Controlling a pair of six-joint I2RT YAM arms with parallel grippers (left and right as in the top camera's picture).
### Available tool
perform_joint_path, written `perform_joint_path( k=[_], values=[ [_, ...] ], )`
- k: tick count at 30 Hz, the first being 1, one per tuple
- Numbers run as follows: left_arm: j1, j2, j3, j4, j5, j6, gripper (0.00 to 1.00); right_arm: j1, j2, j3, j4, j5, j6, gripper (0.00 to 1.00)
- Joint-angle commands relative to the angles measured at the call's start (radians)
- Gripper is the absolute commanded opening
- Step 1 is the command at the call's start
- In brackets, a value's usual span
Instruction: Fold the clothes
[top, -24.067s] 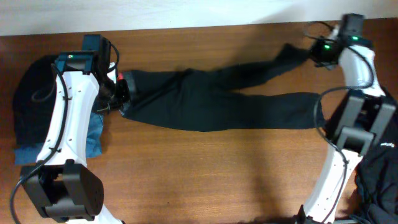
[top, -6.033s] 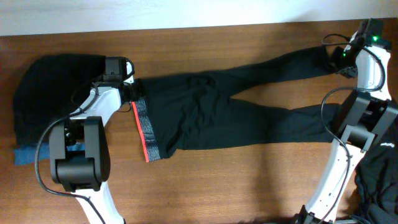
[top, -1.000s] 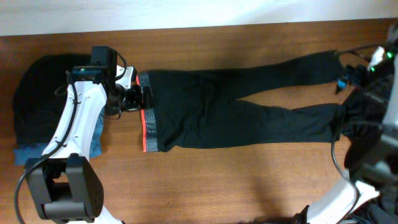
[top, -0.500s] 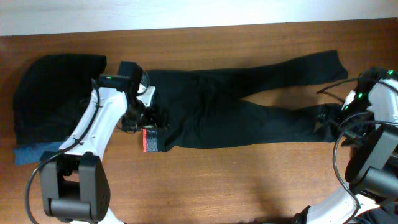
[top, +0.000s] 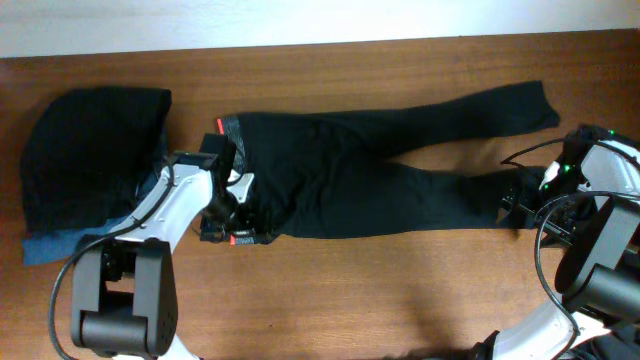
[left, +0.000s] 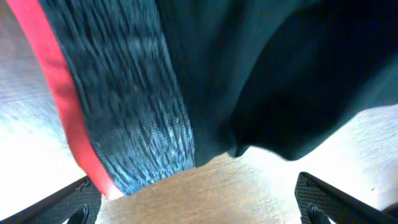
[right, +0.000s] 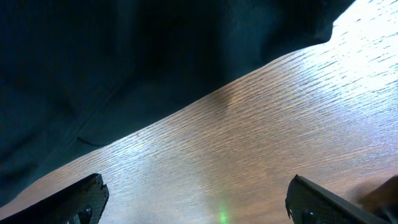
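Observation:
The left gripper takes the leggings (top: 350, 170) at the near corner of the coral-red-edged waistband (top: 243, 238) next, to fold the near leg over the far one.
Long black leggings (top: 350, 170) lie flat across the table, waistband to the left and both legs to the right. The grey-speckled waistband (left: 137, 124) has a coral-red edge (left: 59, 93). My left gripper (top: 228, 225) sits at the near corner of the waistband. In the left wrist view it (left: 199, 208) is open, with bare wood between its fingers and the corner just ahead. My right gripper (top: 512, 200) is at the end of the nearer leg. In the right wrist view it (right: 205, 208) is open over wood, with black fabric (right: 124, 62) just beyond.
A heap of black garments (top: 90, 150) lies at the far left on a blue cloth (top: 55, 247). The table's back edge (top: 320, 45) runs along the top against a white wall. Bare wood (top: 350, 290) fills the front of the table.
My left gripper has come down along the waistband from its far end to its near corner. My right gripper has moved from the far leg's end to the near leg's end.

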Motion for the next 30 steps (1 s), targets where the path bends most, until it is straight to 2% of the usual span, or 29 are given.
perform_joint_path(
  k=[1, 10, 12, 14, 17, 20, 24, 27, 30],
  values=[
    [0.000, -0.004, -0.043, 0.000, 0.001, 0.002, 0.99, 0.003, -0.006, -0.002, 0.003, -0.007, 0.008, 0.97],
    [0.000, -0.004, -0.064, 0.052, 0.001, -0.036, 0.99, 0.003, -0.006, -0.002, 0.006, -0.007, 0.007, 0.97],
    [0.000, -0.004, -0.064, 0.056, 0.001, -0.041, 0.95, 0.003, -0.006, -0.002, 0.006, -0.007, 0.007, 0.97],
    [0.000, -0.004, -0.064, 0.059, 0.001, -0.043, 0.73, 0.003, -0.006, -0.002, 0.006, -0.007, 0.007, 0.98],
    [0.000, -0.004, -0.064, 0.060, 0.001, -0.043, 0.49, 0.003, -0.006, -0.002, 0.006, -0.007, 0.007, 0.97],
    [0.000, -0.004, -0.064, 0.059, 0.001, -0.043, 0.30, 0.003, -0.006, -0.002, 0.005, -0.007, 0.007, 0.98],
    [0.001, -0.004, -0.064, 0.045, 0.000, -0.043, 0.13, 0.003, -0.006, -0.002, 0.005, -0.006, 0.007, 0.97],
    [0.003, -0.004, -0.064, 0.018, -0.056, -0.043, 0.01, 0.002, -0.006, -0.002, 0.005, -0.005, 0.006, 0.98],
    [0.003, -0.004, -0.064, -0.005, -0.155, -0.043, 0.00, 0.002, -0.006, -0.002, 0.005, 0.004, 0.007, 0.98]
  ],
)
